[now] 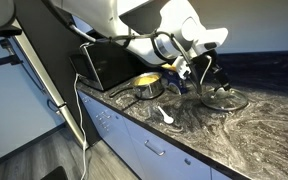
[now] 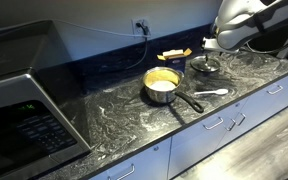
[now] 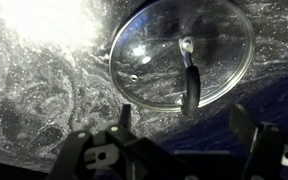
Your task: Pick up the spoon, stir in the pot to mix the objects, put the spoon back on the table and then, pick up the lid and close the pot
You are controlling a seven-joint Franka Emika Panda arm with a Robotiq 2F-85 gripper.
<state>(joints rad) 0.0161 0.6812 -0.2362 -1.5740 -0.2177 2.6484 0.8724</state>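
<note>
The lid needs to close the pot [image 1: 147, 85], so my gripper should next grip the lid's black centre handle across its sides and leave the lid's metal rim free.
The glass lid [image 3: 154, 45] with a metal rim and centre knob lies flat on the marble table [image 3: 44, 90]. My gripper [image 3: 184, 125] hovers just above its near edge, jaws open and empty. In both exterior views the gripper [image 1: 212, 76] [image 2: 212, 46] hangs over the lid [image 1: 227, 100] [image 2: 206, 67]. The steel pot [image 1: 147, 85] [image 2: 162, 86] stands uncovered with a yellow mass of objects inside, its long handle pointing to the table's front. The small white spoon [image 1: 165, 116] [image 2: 212, 93] lies on the table [image 2: 114, 110] between pot and lid, near the front edge.
A yellow-topped blue box [image 2: 174, 55] sits by the back wall behind the pot. A microwave [image 2: 24, 100] stands at one end of the counter, also seen as a dark appliance [image 1: 104, 65] behind the pot. A cable runs from the wall socket.
</note>
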